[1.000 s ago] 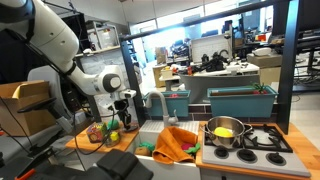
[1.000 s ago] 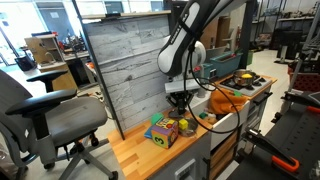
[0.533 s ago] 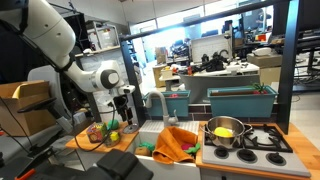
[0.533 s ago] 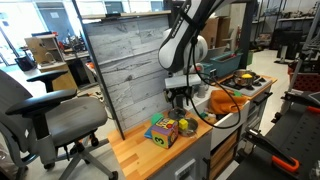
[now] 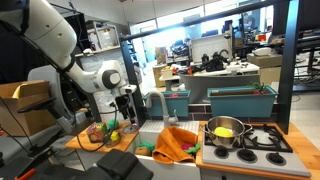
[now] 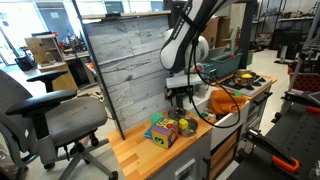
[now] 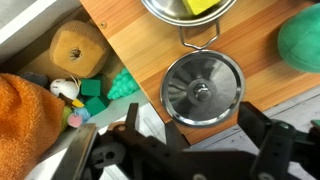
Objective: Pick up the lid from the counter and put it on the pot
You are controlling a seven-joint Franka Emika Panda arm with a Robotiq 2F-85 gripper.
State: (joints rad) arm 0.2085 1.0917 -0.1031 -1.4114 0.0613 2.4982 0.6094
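Note:
I will next grab the lid's small center knob with my gripper, keeping the lid flat and its rim free, to put it on the pot (image 5: 224,132).
The lid (image 7: 203,90), round shiny silver with a small knob, lies flat on the wooden counter (image 7: 130,40) in the wrist view. My gripper (image 7: 197,126) hangs above it, open, and holds nothing. In both exterior views the gripper (image 5: 122,116) (image 6: 180,102) points down over the counter beside the sink. The pot (image 5: 224,132), silver with something yellow inside, stands on the stove. At the top of the wrist view a silver vessel (image 7: 170,8) with a loop handle holds a yellow-green piece.
Around the lid lie a tan plush toy (image 7: 75,50), small green and white toys (image 7: 95,90) and a green ball (image 7: 300,40). An orange cloth (image 5: 176,143) fills the sink. Teal planter boxes (image 5: 240,100) stand behind the stove. An office chair (image 6: 50,110) stands beside the counter.
The jaws have opened wide over the last second. The arm has risen a little and the lid lies where it was.

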